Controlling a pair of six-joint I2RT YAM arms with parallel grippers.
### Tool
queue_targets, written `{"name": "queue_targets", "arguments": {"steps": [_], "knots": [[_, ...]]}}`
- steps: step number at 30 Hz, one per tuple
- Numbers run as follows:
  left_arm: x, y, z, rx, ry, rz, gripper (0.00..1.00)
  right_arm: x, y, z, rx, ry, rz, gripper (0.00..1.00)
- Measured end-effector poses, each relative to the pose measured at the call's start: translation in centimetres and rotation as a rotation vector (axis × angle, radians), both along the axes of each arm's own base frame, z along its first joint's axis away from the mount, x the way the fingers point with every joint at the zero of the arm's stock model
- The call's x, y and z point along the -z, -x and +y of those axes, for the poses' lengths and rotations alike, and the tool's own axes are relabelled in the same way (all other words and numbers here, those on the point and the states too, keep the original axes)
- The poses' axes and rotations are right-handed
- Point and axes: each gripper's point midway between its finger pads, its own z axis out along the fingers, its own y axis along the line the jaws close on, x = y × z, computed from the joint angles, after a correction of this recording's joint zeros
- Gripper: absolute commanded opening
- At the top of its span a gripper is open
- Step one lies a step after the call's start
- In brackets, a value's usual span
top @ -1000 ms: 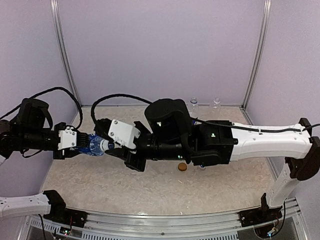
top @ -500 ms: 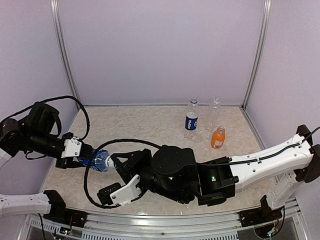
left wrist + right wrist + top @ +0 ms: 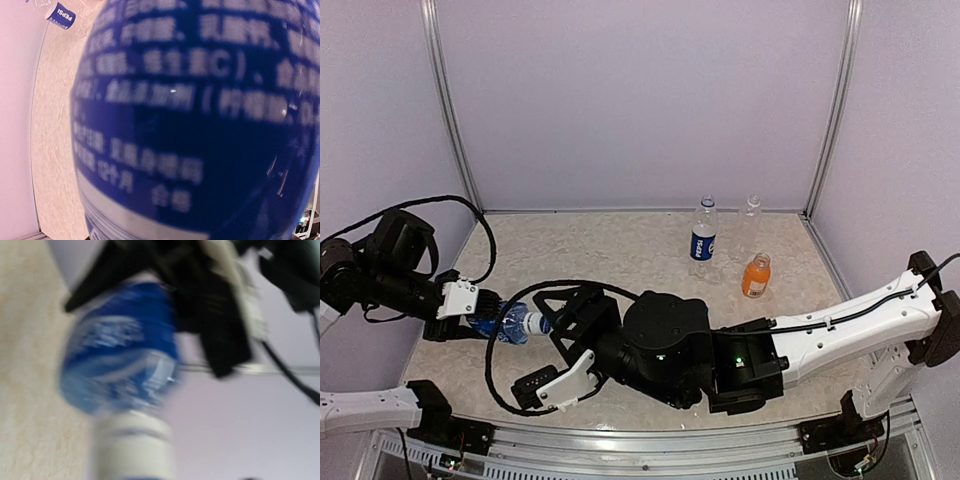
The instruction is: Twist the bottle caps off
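The right gripper grabs the bottle's cap end [image 3: 541,324] [image 3: 134,459] next, in line with its whitish neck, so turning my wrist unscrews the cap.
A bottle with a dark blue label [image 3: 512,322] lies level above the table's left side, and my left gripper [image 3: 488,319] is shut on its body. That label [image 3: 200,120] fills the left wrist view and hides the fingers. The bottle's whitish neck [image 3: 536,322] points right into my right gripper [image 3: 558,328]. In the blurred right wrist view the neck [image 3: 132,450] stands bare on both sides with no finger on it, so the jaws are open. A blue sliver at the bottom edge may be the cap; I cannot tell.
Three bottles stand at the back right: a blue-labelled one [image 3: 702,240], a small clear one [image 3: 752,212] and a short orange one [image 3: 755,276]. The right arm's bulky black body [image 3: 670,350] lies across the table's near middle. A metal rail [image 3: 650,455] runs along the near edge.
The right arm swung from the middle of the table to the near side, uncovering the back bottles. Its jaws have come off the neck. The left gripper and bottle sank slightly.
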Motion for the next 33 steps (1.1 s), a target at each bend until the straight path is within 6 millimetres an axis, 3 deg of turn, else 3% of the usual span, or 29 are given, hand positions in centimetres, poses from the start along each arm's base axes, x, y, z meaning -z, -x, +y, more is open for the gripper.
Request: {"name": "queue_targets", "arguments": {"steps": [7,12,18,20,23,26,30,33], "knots": [[0.2,-0.7,1.4,-0.089,-0.038,-0.016,0.4,-2.1,-0.8,-0.5,0.049,-0.15,0.102,0.99],[-1.1,-4.1,1.6,-0.183,-0.026,-0.175,0.4,-3.3,-1.8,-1.2,0.02,-0.282,0.404,0.99],[-2.6,-8.3,1.9,-0.28,-0.032,-0.385,0.41,-7.3,-9.3,-2.6,0.025,-0.621,0.974,0.9],[-3.0,-9.1,2.1,-0.299,-0.04,-0.432,0.41,-8.8,-11.4,-3.2,0.037,-0.737,1.146,0.91],[-3.5,-10.0,2.3,-0.318,-0.049,-0.48,0.41,-9.9,-12.1,-2.8,0.024,-0.822,1.35,0.94],[-4.1,-10.4,2.3,-0.328,-0.046,-0.513,0.41,-9.1,-11.9,-2.0,0.014,-0.836,1.546,0.98],[-4.6,-10.7,2.3,-0.333,-0.042,-0.536,0.41,-6.1,-11.7,-0.8,0.06,-0.793,1.748,0.99],[-4.8,-10.8,2.3,-0.335,-0.042,-0.546,0.41,-3.6,-11.9,-0.2,0.115,-0.754,1.841,0.85]]}}
